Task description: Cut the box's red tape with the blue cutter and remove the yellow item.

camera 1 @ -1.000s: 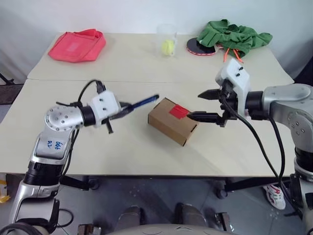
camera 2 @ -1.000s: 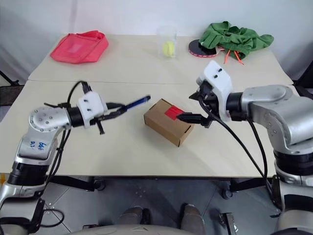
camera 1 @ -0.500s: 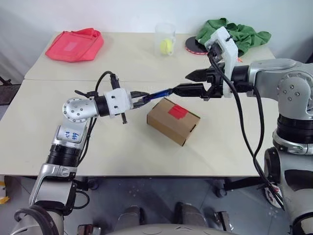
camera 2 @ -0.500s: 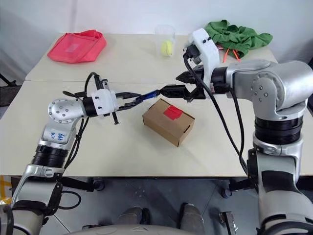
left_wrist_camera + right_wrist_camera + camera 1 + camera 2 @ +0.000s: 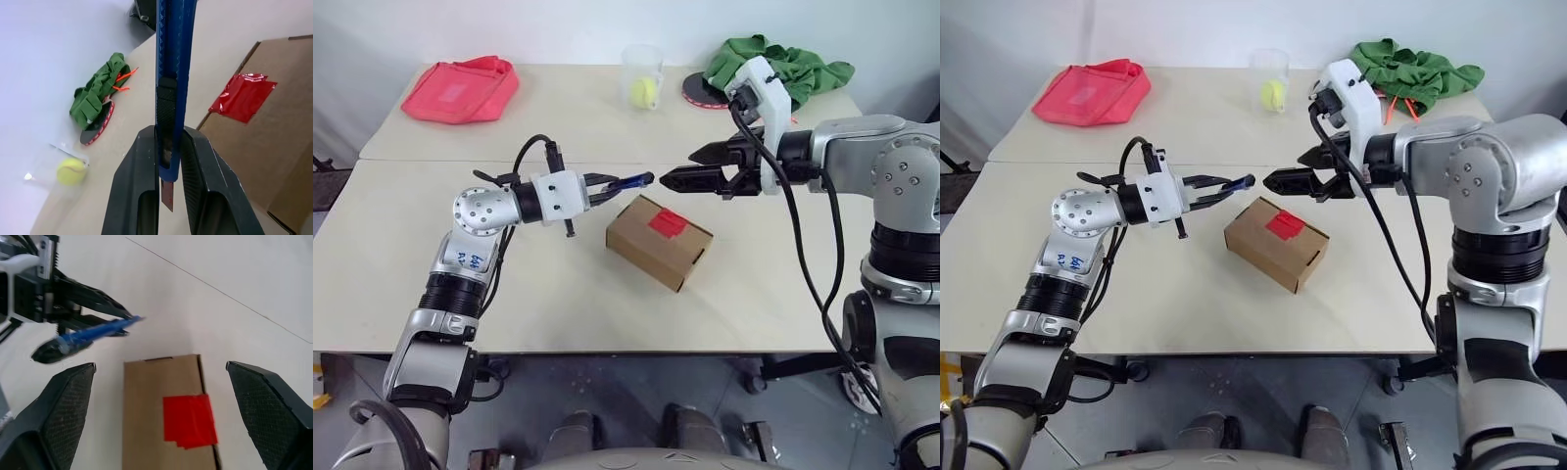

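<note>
My right gripper grabs the blue cutter by the dark end that sticks out free (image 5: 646, 179) (image 5: 51, 350) next, since my left gripper holds one end of the cutter.
The brown cardboard box (image 5: 658, 241) lies slanted at the table's middle, its red tape (image 5: 668, 223) on the top face. My left gripper (image 5: 605, 186) is shut on the blue cutter (image 5: 628, 182), held level just left of and above the box; the handle end points toward the right gripper. In the left wrist view the fingers (image 5: 139, 176) clamp the cutter (image 5: 173, 73) near its blade end, left of the tape (image 5: 243, 95). My right gripper (image 5: 679, 167) hangs open above the box's far edge, its fingertips close to the cutter's handle end and holding nothing.
A pink-red cloth bag (image 5: 460, 88) lies at the back left. A clear cup with a yellow-green ball (image 5: 644, 80) stands at the back middle. A green cloth (image 5: 773, 64) covers a round paddle (image 5: 703, 94) at the back right.
The left gripper carried the cutter right, up to the box. The right gripper rose from beside the box's right end to above its far edge, near the cutter's handle end.
</note>
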